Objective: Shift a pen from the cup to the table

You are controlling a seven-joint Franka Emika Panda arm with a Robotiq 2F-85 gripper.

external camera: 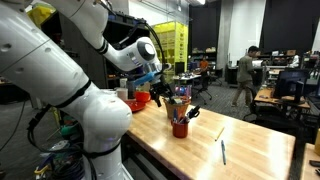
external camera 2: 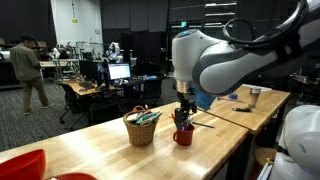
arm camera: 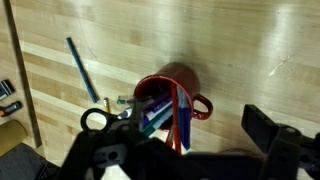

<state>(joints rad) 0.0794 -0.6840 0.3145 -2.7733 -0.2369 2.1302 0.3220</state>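
The pens are further outward than my fingers, and my fingers are too high above the cup's rim. My gripper would miss the pens if it closed now, so it should move outward and lower first.
A red cup [arm camera: 180,82] holding several pens [arm camera: 182,115] stands on the wooden table [arm camera: 250,50]; it shows in both exterior views [external camera: 180,128] [external camera 2: 183,136]. My gripper [arm camera: 185,150] hangs just above the cup, its fingers spread wider than the pens, and holding nothing. It also shows above the cup in both exterior views [external camera: 166,90] [external camera 2: 185,106]. A blue pen [arm camera: 82,68] lies on the table away from the cup, also seen in an exterior view [external camera: 223,152].
Black-handled scissors [arm camera: 95,120] stand in the cup. A woven basket [external camera 2: 141,128] with items stands next to the cup. A red bowl [external camera: 138,100] sits behind it, and a white cup [external camera 2: 255,95] stands on the far table. People stand in the background.
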